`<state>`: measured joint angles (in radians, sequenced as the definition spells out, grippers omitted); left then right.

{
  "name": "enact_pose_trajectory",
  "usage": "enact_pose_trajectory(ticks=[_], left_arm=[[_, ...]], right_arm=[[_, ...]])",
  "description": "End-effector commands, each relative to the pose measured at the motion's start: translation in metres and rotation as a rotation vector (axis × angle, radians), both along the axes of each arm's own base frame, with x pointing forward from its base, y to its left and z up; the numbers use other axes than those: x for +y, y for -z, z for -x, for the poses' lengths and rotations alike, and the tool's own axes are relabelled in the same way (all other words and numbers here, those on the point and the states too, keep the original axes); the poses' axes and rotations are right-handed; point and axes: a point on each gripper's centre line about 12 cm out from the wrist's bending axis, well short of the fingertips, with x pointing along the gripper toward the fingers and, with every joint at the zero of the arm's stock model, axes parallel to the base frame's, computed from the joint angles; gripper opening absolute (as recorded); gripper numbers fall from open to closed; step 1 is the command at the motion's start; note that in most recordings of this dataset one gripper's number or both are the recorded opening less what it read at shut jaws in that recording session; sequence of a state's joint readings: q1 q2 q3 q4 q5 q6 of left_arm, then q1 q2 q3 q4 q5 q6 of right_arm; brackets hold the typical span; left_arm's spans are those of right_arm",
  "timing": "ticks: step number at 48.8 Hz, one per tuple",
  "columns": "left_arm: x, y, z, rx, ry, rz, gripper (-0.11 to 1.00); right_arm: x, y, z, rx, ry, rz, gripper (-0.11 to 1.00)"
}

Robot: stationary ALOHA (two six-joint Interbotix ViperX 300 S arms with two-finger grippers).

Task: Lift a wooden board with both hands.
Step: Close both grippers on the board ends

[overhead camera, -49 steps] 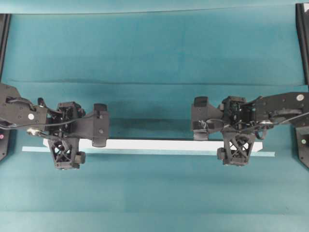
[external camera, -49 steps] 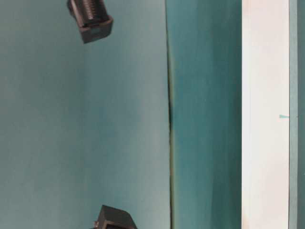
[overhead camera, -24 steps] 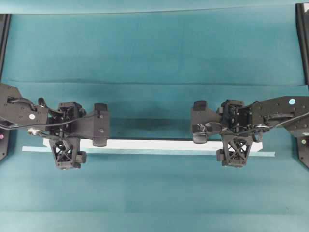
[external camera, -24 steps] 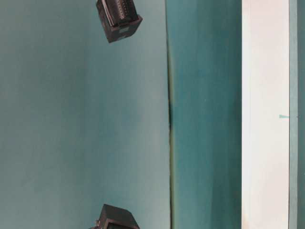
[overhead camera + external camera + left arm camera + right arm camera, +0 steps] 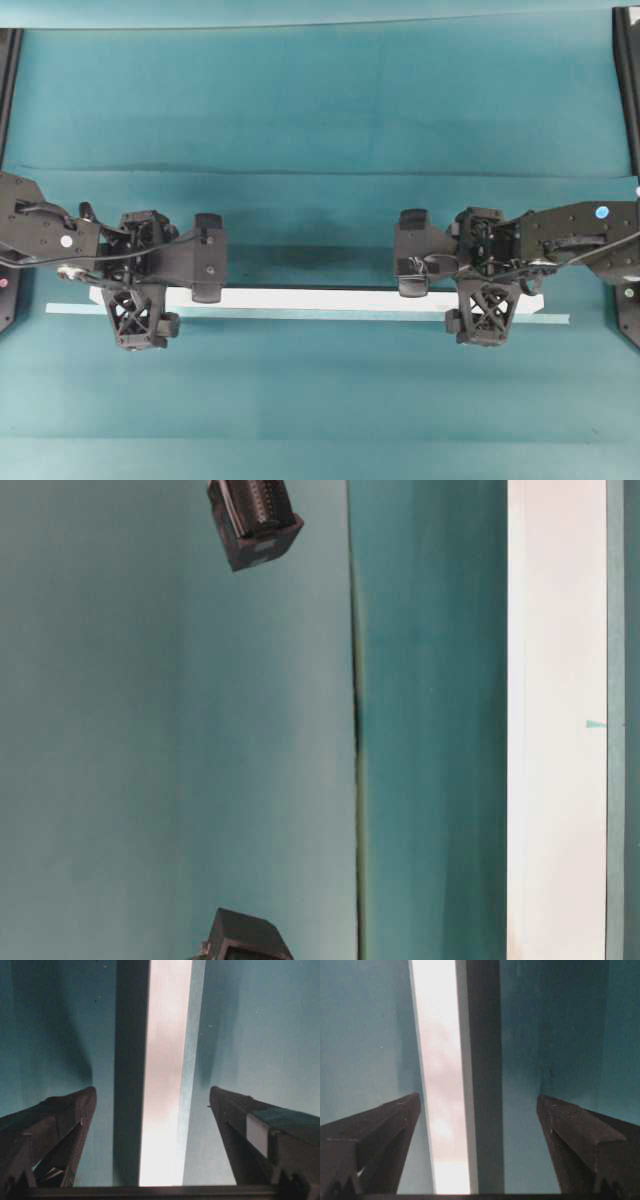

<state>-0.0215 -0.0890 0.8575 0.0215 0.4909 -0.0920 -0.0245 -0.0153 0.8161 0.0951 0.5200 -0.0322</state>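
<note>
My right gripper's fingers reach down around the wooden board, its long edges between them, and closing would catch the board, so it is time to close now.
The wooden board (image 5: 320, 298) is a long white plank lying flat across the teal table. My left gripper (image 5: 138, 290) hangs over its left end, open, one lattice finger (image 5: 135, 318) on the near side. My right gripper (image 5: 488, 288) hangs over the right end, also open. In the left wrist view the board (image 5: 167, 1085) runs lengthwise between the spread fingers (image 5: 70, 1115) of the left gripper (image 5: 152, 1092), untouched. In the right wrist view the board (image 5: 437, 1085) lies inside the right gripper (image 5: 477, 1097), closer to its left finger (image 5: 395, 1120). Neither gripper holds it.
A thin pale teal strip (image 5: 300, 315) lies along the board's near edge and sticks out past both ends. Black frame posts (image 5: 625, 80) stand at the table's sides. In the table-level view the board (image 5: 555, 720) shows as a white band, with black arm parts (image 5: 253, 520) apart from it.
The right arm has edged slightly left along the board, and its black part in the table-level view has shifted. The left arm has hardly moved. The board lies where it was.
</note>
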Motion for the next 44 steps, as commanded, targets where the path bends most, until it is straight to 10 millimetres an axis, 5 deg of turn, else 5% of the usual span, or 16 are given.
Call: enact_pose_trajectory(ticks=[1, 6, 16, 44], left_arm=[[-0.0008, -0.0054, -0.0055, -0.025, -0.002, 0.000, 0.95], [-0.0030, -0.0059, -0.0054, -0.026, -0.011, 0.006, 0.75], [-0.0034, -0.0060, -0.0051, -0.028, -0.011, 0.006, 0.18], [-0.0035, -0.0067, -0.0064, -0.029, -0.009, 0.006, 0.17]], right_arm=[[0.0007, 0.0029, -0.0023, 0.003, 0.002, 0.000, 0.90], [0.0008, 0.0036, -0.0020, 0.011, 0.003, -0.001, 0.74], [0.0024, 0.0033, -0.0019, 0.022, -0.004, -0.002, 0.21], [0.0101, 0.0033, -0.0020, 0.045, -0.018, -0.013, 0.21]])
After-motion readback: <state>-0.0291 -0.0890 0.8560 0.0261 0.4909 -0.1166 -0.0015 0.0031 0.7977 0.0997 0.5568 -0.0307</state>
